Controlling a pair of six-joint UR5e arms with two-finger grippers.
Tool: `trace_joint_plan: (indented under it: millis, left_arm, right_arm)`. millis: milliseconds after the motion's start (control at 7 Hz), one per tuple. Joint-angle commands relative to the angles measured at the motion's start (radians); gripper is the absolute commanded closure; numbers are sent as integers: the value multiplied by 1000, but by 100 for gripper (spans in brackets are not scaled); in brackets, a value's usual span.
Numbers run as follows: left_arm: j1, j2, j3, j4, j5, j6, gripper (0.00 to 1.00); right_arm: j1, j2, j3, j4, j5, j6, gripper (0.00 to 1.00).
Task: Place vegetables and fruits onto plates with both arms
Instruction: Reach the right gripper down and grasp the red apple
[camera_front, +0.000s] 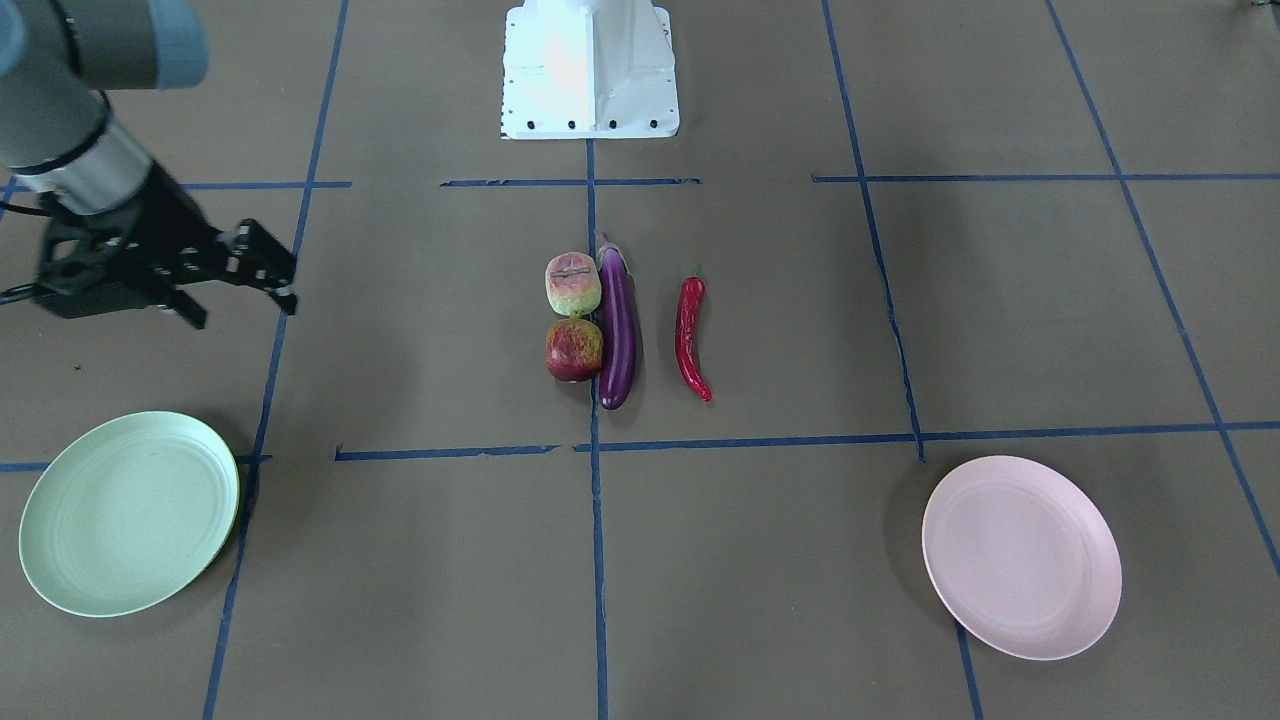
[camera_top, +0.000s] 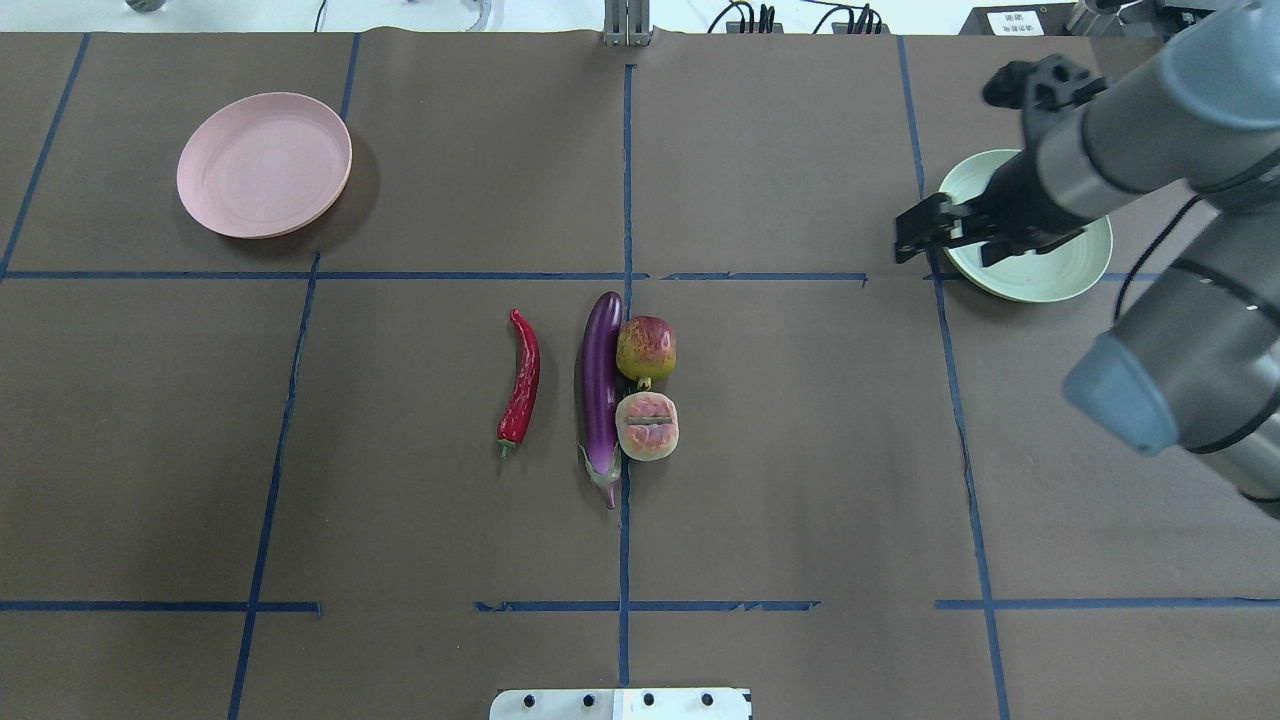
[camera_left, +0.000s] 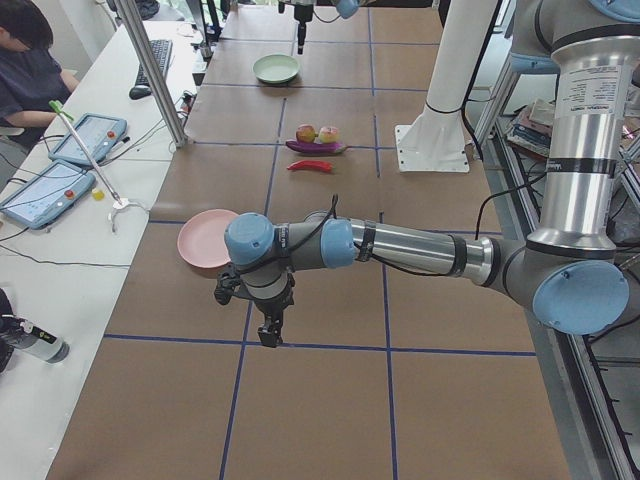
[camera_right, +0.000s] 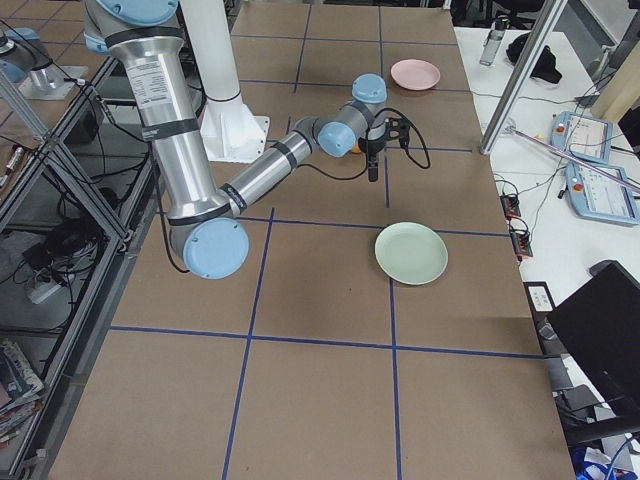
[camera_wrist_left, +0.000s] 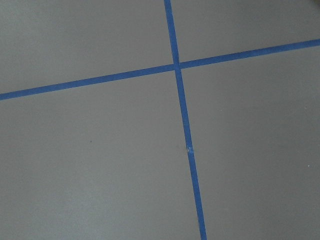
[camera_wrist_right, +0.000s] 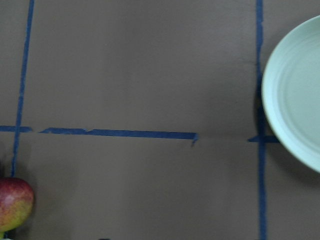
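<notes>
My right gripper will grab the dark-red pomegranate by its round body (camera_front: 573, 350) next, to place fruit onto a plate (camera_front: 128, 514).
The purple eggplant (camera_front: 617, 330) (camera_top: 600, 385) lies at the table's middle. The pomegranate (camera_front: 573, 349) (camera_top: 646, 347) and the peach (camera_front: 572, 284) (camera_top: 647, 426) touch one side of it. The red chili (camera_front: 689, 335) (camera_top: 523, 380) lies apart on the other side. The mint green plate (camera_front: 130, 513) (camera_top: 1050, 275) and the pink plate (camera_front: 1020, 555) (camera_top: 264, 165) are both empty. My right gripper (camera_front: 240, 305) (camera_top: 948, 248) is open and empty, in the air by the green plate's edge. My left gripper (camera_left: 268, 335) hovers near the pink plate (camera_left: 205, 240); I cannot tell if it is open.
The white base block (camera_front: 590, 70) stands at the robot's edge. Blue tape lines (camera_wrist_left: 182, 125) grid the brown table. The right wrist view shows the green plate's rim (camera_wrist_right: 295, 95) and the pomegranate (camera_wrist_right: 14, 202). An operator (camera_left: 30, 70) sits at a side desk.
</notes>
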Motion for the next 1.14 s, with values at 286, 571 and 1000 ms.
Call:
trace_joint_plan:
  millis: [286,571,1000]
  left_arm:
    - [0,-1,0,0,1,1,0]
    - [0,0,0,0,-1,1,0]
    - [0,0,0,0,-1,0,0]
  right_arm:
    - [-293,426,-344,-101,-326,246,0]
    - [-308,531,-502,-100,-349,246,0]
    - [-342,531,-561,-97,-397,220,0]
